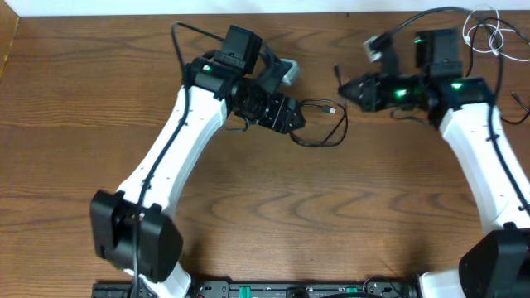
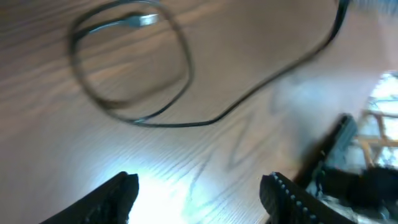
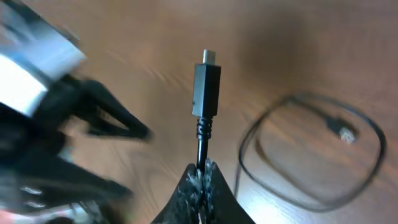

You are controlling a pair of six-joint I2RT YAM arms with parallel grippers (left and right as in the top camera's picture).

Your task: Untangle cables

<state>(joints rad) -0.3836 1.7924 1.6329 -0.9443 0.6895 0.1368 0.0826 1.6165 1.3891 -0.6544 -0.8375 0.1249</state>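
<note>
Next, my left gripper takes hold of the looped black cable along its length (image 1: 326, 145) (image 2: 179, 125), away from the plug, so the plug stays free to untangle.
A thin black cable (image 1: 327, 132) lies in a loop on the table, its small plug (image 1: 331, 108) at the top of the loop. My left gripper (image 1: 294, 117) is open and empty at the loop's left edge. In the left wrist view the loop (image 2: 180, 68) and its plug (image 2: 144, 20) lie ahead of the spread fingers (image 2: 199, 186). My right gripper (image 1: 346, 89) is shut on the looped cable's other end, whose plug (image 3: 206, 87) sticks out past the fingertips (image 3: 204, 171). The looped cable (image 3: 249, 140) also shows in the right wrist view. A white cable (image 1: 489, 33) lies coiled at the far right corner.
The two grippers are close together near the table's back middle. The left gripper shows blurred at the left of the right wrist view (image 3: 74, 124). Thick black robot wiring (image 1: 178, 41) arcs above the left arm. The table's back edge (image 1: 124, 15) is near.
</note>
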